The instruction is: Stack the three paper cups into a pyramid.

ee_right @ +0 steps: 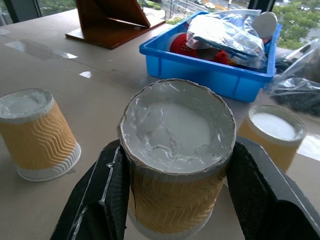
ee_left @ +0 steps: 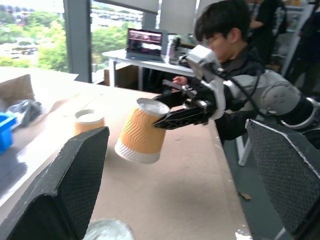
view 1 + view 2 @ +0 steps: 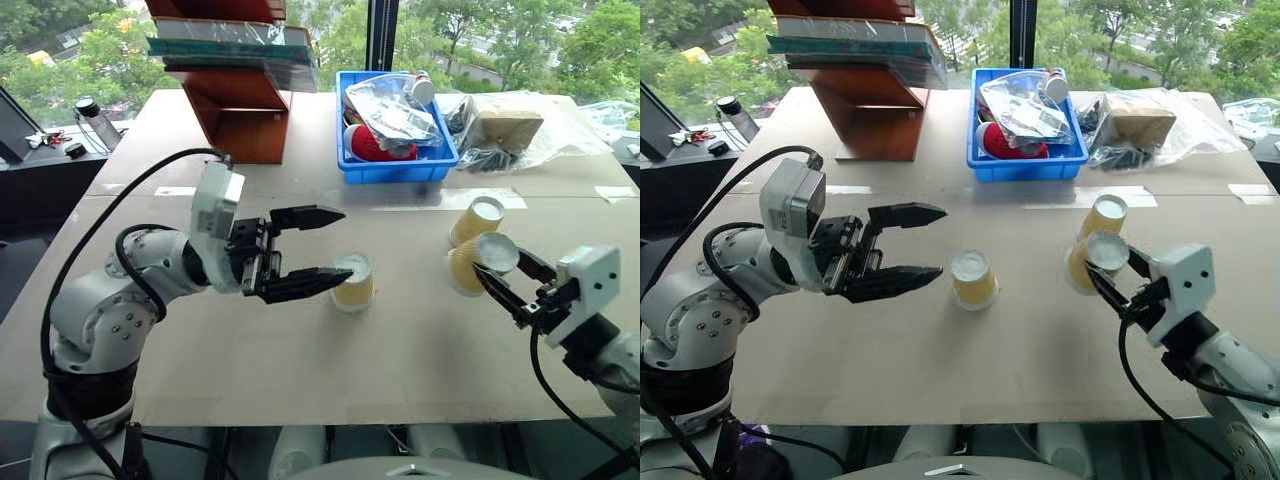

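My right gripper needs to keep holding its cup, which hangs well above the table and away from the cup standing in the middle of the table. It should move about 7 cm across toward that standing cup and about 5 cm down first, then let go.
Three yellow-tan ribbed paper cups are in view. One paper cup point(image 3: 352, 281) stands upside down at the table's middle. My left gripper point(image 3: 343, 246) hovers open just to its left, pointing at it, with nothing between the fingers. A second paper cup point(image 3: 477, 221) stands upside down to the right. The third paper cup point(image 3: 466, 264) hangs tilted above the table in front of the second, with my right gripper point(image 3: 497, 262) shut on it. The right wrist view shows that held cup point(image 1: 177, 155) base up between the black fingers point(image 1: 107, 195).
At the back stands a blue bin point(image 3: 390, 172) with clear bags and a red item. A wooden stand point(image 3: 240, 110) is to its left, a plastic-wrapped box point(image 3: 505, 128) to its right. A person point(image 2: 235, 45) sits beyond the table's right end.
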### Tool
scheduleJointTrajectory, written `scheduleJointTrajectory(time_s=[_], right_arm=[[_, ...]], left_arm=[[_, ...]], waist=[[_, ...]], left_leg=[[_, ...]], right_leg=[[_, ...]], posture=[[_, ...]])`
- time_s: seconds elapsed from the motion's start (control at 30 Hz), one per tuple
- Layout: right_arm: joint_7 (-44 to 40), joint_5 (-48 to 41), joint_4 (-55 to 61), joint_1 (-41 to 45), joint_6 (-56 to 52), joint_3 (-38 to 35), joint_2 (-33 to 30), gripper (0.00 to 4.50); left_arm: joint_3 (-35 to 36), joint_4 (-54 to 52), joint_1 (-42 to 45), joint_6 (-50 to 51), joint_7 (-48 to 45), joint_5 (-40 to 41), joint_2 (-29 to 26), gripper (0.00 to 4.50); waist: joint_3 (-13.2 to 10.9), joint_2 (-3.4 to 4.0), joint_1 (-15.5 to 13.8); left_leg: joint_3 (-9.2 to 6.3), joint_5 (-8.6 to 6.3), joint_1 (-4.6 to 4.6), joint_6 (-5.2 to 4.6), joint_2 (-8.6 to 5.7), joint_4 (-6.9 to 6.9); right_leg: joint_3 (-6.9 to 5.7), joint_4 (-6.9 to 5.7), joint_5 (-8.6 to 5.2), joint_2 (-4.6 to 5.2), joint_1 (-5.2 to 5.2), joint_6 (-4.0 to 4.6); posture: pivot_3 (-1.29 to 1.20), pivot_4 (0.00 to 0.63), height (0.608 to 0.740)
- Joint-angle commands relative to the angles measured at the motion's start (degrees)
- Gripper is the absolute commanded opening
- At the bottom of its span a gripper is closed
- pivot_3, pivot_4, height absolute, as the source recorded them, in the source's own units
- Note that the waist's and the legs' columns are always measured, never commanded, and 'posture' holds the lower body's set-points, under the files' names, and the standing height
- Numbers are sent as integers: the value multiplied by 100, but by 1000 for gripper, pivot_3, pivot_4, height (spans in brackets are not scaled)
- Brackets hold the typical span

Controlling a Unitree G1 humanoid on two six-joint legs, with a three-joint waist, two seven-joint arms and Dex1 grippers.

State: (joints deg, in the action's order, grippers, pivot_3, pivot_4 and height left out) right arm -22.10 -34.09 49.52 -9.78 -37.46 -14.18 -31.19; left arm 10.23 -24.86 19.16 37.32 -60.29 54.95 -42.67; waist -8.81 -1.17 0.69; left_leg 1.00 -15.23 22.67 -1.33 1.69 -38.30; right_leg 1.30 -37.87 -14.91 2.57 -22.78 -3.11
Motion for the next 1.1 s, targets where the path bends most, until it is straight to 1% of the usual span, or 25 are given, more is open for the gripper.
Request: scheduleJointTrajectory(time_s=[0.03,0.13,0.23,0.33,0.67,0.83,0.97,1.1], right_arm=[[-92,117,-320,662,-58,539,-91,2209],[-246,250,-654,981,-152,982,-185,2209],[-362,266,-762,1053,-195,1180,-246,2209],[-414,265,-808,1108,-219,1324,-216,2209],[-615,75,-774,1191,-367,1565,-207,2209],[-623,295,-807,1206,-313,1789,-218,2209],[-433,596,-873,1205,-216,2015,-73,2209],[-420,728,-876,1170,-175,2096,2,2209]], left_arm=[[135,621,-15,-149,-531,-293,-380,4500],[107,726,-244,-243,-978,-512,-735,4500],[176,572,-431,-92,-980,-366,-806,4500],[184,447,-815,-462,-1344,-673,-962,4500],[503,567,-1377,-739,-1497,-859,-994,4500],[493,702,-1482,-951,-1667,-1019,-996,4500],[465,817,-1570,-1158,-1844,-1145,-973,4500],[445,871,-1587,-1241,-1919,-1182,-955,4500]], waist=[[-2,-1,3],[-4,-3,-3],[-5,-4,-18],[-7,-5,-6],[-9,-4,-2],[-9,-4,-2],[-9,-4,-3],[-9,-4,-1]], left_leg=[[2,0,2,0,-1,0],[1,0,6,0,-3,1],[-1,-1,15,0,-5,8],[-3,-4,21,-3,-1,9],[-4,-5,13,-4,5,9],[-4,-5,14,-4,5,9],[-4,-5,14,-4,5,9],[-3,-5,14,-4,5,9]], right_leg=[[1,1,0,0,-1,1],[0,8,-1,3,-2,0],[-7,17,-1,16,-3,-2],[-11,20,-3,23,-3,-7],[-13,10,-3,22,-3,-5],[-13,10,-3,22,-3,-6],[-14,10,-3,22,-3,-5],[-14,10,-3,22,-4,-6]], posture=[[0,150,740],[0,150,740],[0,150,740],[0,150,740],[0,150,740],[0,150,740],[0,150,740],[0,150,740]])
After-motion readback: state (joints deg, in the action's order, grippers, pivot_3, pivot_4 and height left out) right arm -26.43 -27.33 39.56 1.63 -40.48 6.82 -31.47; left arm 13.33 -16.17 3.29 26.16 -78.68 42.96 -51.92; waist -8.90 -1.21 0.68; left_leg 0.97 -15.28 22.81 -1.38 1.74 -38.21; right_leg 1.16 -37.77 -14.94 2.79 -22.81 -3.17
